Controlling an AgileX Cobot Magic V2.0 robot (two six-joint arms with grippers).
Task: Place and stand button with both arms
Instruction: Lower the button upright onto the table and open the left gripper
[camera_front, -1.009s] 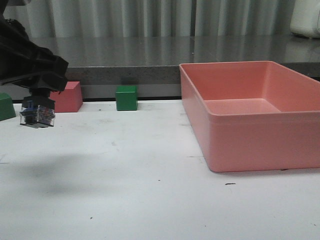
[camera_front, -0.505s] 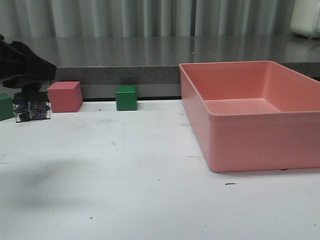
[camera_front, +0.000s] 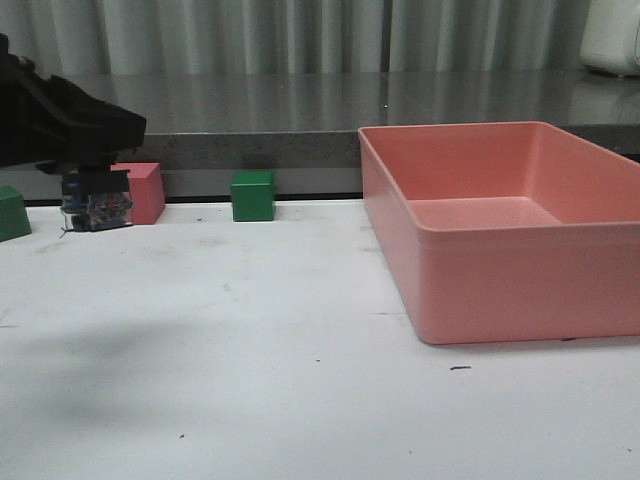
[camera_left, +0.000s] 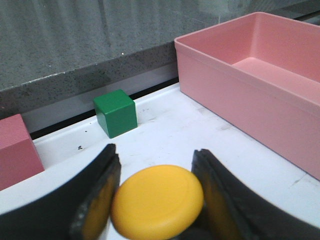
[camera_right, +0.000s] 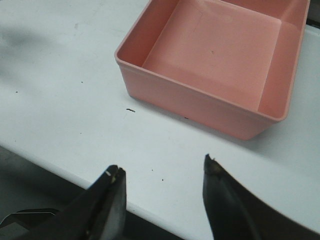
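My left gripper should lower the button about 9 cm first and hold it until it reaches the white tabletop, and only then let go; in the front view the button's blue base is still above the tabletop.
My left gripper (camera_front: 95, 190) is at the far left of the front view, shut on the button (camera_front: 96, 210). The button's black and blue base hangs below the fingers, a little above the table. In the left wrist view the button's yellow cap (camera_left: 157, 201) sits between the two black fingers of the left gripper (camera_left: 156, 162). My right gripper (camera_right: 162, 172) is open and empty over the table's near edge. It does not show in the front view.
A large pink bin (camera_front: 520, 225) stands at the right; it also shows in the left wrist view (camera_left: 240, 75) and right wrist view (camera_right: 215, 65). A pink cube (camera_front: 145, 192) and green cube (camera_front: 252, 195) sit by the back ledge. Another green cube (camera_front: 12, 212) is at the far left.
My left gripper with the button moved left and up, then back right. The button now hangs in front of the pink cube. The bin and cubes have not moved.
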